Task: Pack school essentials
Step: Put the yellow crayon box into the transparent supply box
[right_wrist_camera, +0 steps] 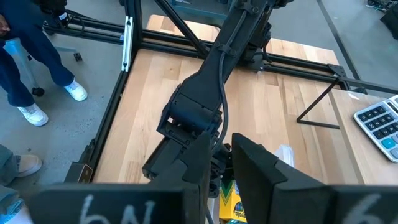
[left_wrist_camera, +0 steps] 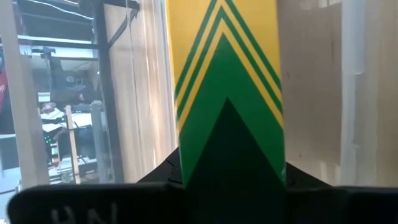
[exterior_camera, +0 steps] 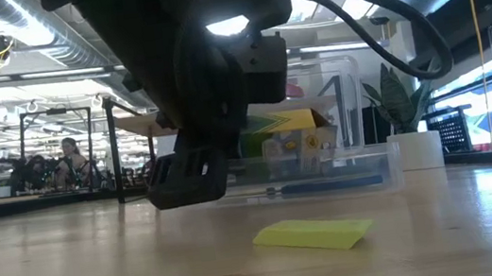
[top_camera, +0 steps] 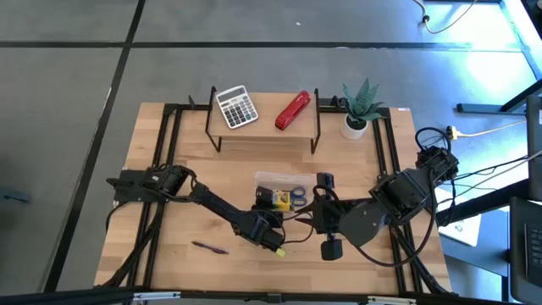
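Note:
The yellow-green box (top_camera: 281, 200) (left_wrist_camera: 224, 62) is low inside the clear case's rim and would stay in the case, so the left gripper needs to open.
The yellow-green printed box (left_wrist_camera: 224, 62) fills my left wrist view and sits in my left gripper (top_camera: 271, 212), which is shut on it over the clear case (top_camera: 275, 180). The blue-handled scissors (top_camera: 296, 196) lie inside the case. My right gripper (top_camera: 320, 199) is high above the table, fingers part open. The tiny yellow block (exterior_camera: 314, 233) lies flat on the table in front of the case. The thin dark purple pen (top_camera: 209, 247) lies flat near the table's near left edge. My left gripper pinches the yellow-green box between its two fingers at the box's green-pointed end (left_wrist_camera: 227, 155), coming from the table's near-left side. The box (exterior_camera: 292, 127) points into the clear case; whether it rests on the case's floor does not show. My right gripper is part open high above the table, coming from the table's near-right side.
A grey calculator (top_camera: 236, 107) and a red stapler (top_camera: 293, 110) sit on a raised wooden shelf at the far side. A potted plant (top_camera: 356, 110) stands at the far right. Black frame rails (top_camera: 169, 144) run along both sides. A person's legs (right_wrist_camera: 25, 74) show beyond the table.

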